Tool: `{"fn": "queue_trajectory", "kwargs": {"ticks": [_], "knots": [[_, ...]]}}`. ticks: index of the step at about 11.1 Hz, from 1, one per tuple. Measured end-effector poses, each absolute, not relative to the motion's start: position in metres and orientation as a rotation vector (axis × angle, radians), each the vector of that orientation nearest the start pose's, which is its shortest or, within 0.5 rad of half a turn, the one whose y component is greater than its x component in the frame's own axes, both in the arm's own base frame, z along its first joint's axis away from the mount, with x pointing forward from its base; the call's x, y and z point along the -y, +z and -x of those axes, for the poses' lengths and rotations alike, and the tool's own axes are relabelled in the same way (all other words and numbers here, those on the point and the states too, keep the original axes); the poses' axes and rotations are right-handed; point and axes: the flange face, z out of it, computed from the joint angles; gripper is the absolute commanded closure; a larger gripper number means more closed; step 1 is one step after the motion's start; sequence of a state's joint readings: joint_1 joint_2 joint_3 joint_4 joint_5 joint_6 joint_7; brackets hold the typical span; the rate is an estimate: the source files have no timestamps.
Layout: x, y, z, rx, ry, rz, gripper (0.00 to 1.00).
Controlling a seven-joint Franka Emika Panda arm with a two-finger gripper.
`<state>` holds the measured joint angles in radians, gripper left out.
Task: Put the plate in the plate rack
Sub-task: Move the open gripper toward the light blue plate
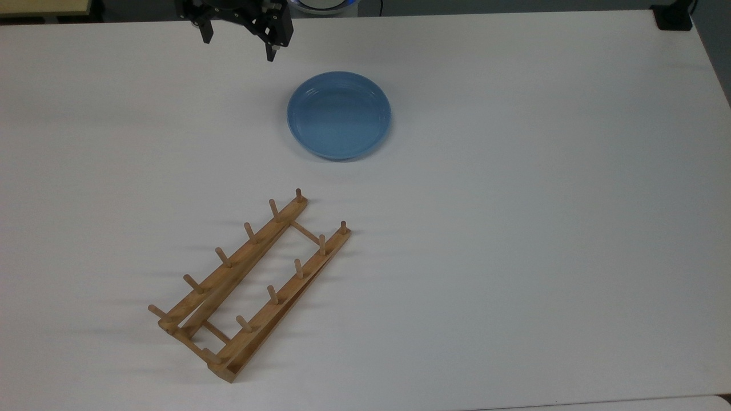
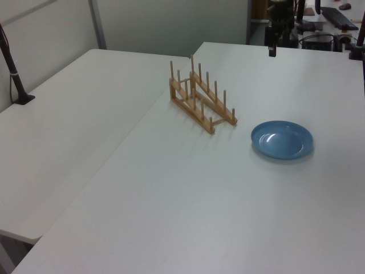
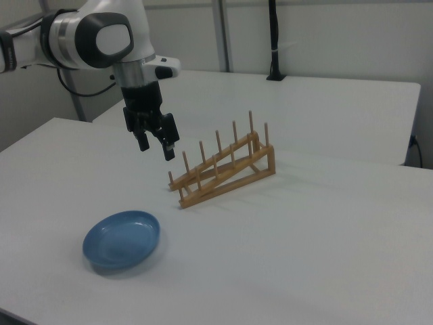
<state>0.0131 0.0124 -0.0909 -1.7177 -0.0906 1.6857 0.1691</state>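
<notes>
Next, my gripper grabs the light-blue plate by its rim (image 2: 311, 138) to stand it upright between the pegs of the wooden plate rack (image 2: 201, 97).
The light-blue plate (image 1: 338, 114) lies flat on the white table, right side up, with nothing on it. It also appears as the plate (image 2: 282, 139) in the left view and the plate (image 3: 122, 239) in the right view. The wooden plate rack (image 1: 251, 282) stands apart from it, set diagonally, with its pegs upright and its slots bare; the rack (image 2: 201, 97) and the rack (image 3: 222, 169) look the same. My gripper (image 1: 239, 45) hangs open and holds nothing, above the table near its far edge and to the top view's left of the plate. The right view has the gripper (image 3: 156, 147) well above the table.
A second white table (image 2: 68, 114) adjoins this one beyond the rack. A black pole (image 2: 14, 68) is clamped to its far edge, seen as the pole (image 3: 274, 40) in the right view. A black clamp (image 1: 674, 17) sits at the top view's upper right corner.
</notes>
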Motion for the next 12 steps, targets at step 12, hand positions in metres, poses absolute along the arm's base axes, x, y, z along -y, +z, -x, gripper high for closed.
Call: {"fn": "queue_trajectory", "kwargs": {"ticks": [12], "knots": [[0.065, 0.548, -0.562, -0.151, 0.108, 3.214, 0.00]]}}
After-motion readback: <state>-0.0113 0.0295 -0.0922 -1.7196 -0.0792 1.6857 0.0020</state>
